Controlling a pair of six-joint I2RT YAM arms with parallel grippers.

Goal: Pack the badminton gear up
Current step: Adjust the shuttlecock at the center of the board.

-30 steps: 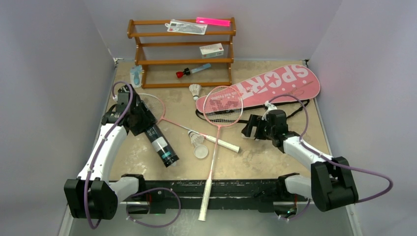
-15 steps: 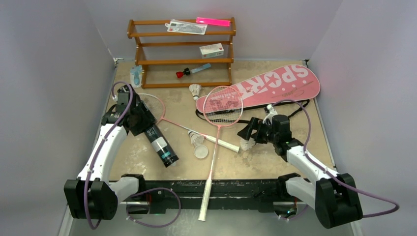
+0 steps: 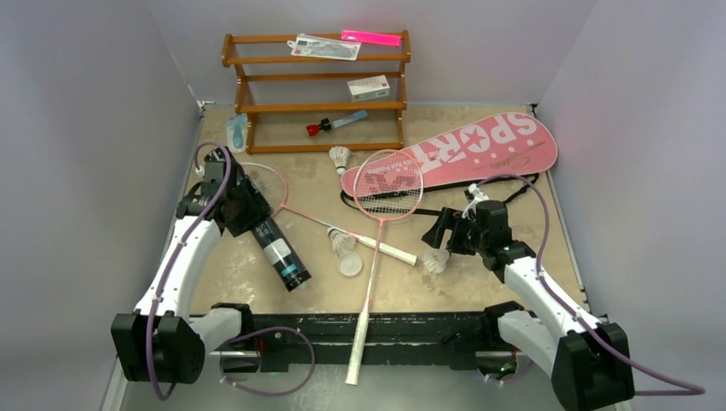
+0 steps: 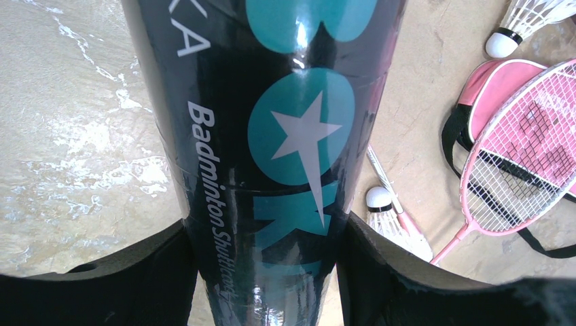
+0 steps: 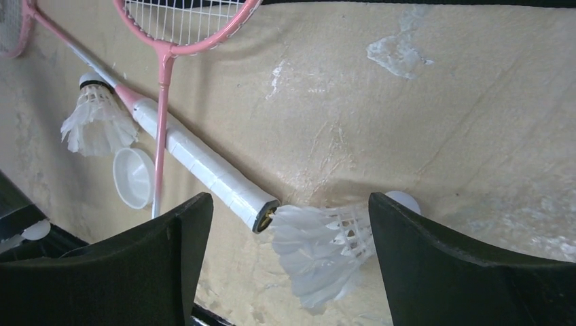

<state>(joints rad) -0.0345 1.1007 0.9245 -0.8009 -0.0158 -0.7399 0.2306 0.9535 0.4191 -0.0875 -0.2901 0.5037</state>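
Note:
I should next grab the white shuttlecock by its round base (image 5: pixel 406 202) with my right gripper to pack it up, so its skirt stays free and points outward.
My left gripper (image 3: pixel 244 214) is shut on the long black tube (image 3: pixel 281 253), which it holds slanted above the table; in the left wrist view the tube (image 4: pixel 272 136) fills the space between the jaws. My right gripper (image 3: pixel 441 235) is open over a white shuttlecock (image 3: pixel 437 260) that lies on the table between the jaws (image 5: pixel 326 251), close to the right finger. Two more shuttlecocks (image 3: pixel 341 158) (image 3: pixel 342 242) lie near the rackets. One pink racket (image 3: pixel 389 184) partly rests on the pink SPORT bag (image 3: pixel 462 150). The other racket (image 3: pixel 257 184) is partly under my left arm; its white handle (image 5: pixel 204 170) ends beside the shuttlecock.
A wooden rack (image 3: pixel 315 90) at the back holds a small white box (image 3: pixel 368 86) and a red-capped blue tool (image 3: pixel 334 124). A round white lid (image 3: pixel 349 264) lies by the crossed racket shafts. One racket handle (image 3: pixel 355 351) overhangs the black front rail. Walls close in left and right.
A shuttlecock has come into view below my right gripper and now lies on the table between its open jaws. The right arm has shifted slightly. The left arm and tube have not moved.

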